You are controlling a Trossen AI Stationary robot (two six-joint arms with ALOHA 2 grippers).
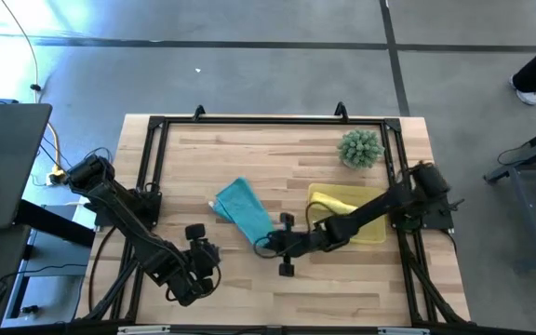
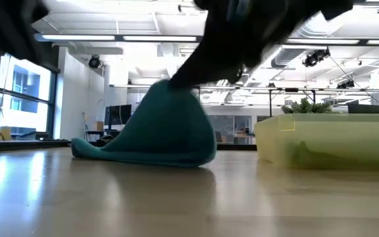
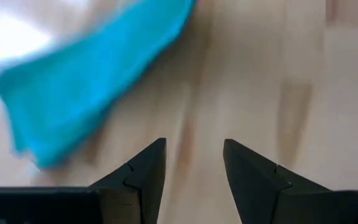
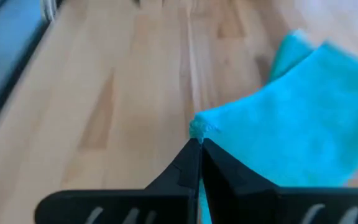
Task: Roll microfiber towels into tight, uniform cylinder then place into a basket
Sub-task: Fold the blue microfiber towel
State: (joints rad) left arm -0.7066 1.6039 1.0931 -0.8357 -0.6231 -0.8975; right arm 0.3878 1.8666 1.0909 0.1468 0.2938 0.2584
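Note:
The teal towel point(image 1: 243, 212) point(image 3: 86, 81) needs to be spread out for rolling. My left gripper should pick it up by a hemmed corner next.
The teal towel point(image 1: 243, 212) lies on the table left of centre; it also shows in the low view point(image 2: 156, 131) and in the left wrist view point(image 3: 86, 87). My right gripper point(image 1: 266, 244) is shut on its near end, and shows in its own wrist view point(image 4: 199, 148). My left gripper point(image 1: 201, 253) hovers open and empty near the table's front edge, left of the towel; its wrist view point(image 3: 194, 163) shows the gap. The yellow basket point(image 1: 376, 233) stands right of centre. The lime green towel lies in it. My right gripper pinches a corner of the teal towel point(image 4: 197, 127) between its two shut fingertips, slanting in from the table's right and above. That corner is raised into a peak point(image 2: 171, 87) under the gripper. The rest of the towel lies on the table point(image 2: 110, 151).
A spiky green plant point(image 1: 360, 147) stands at the far right, behind the basket. The basket's translucent wall point(image 2: 328, 141) shows at the right of the low view. A black frame point(image 1: 268, 121) borders the table. Bare wood lies at the table's far left.

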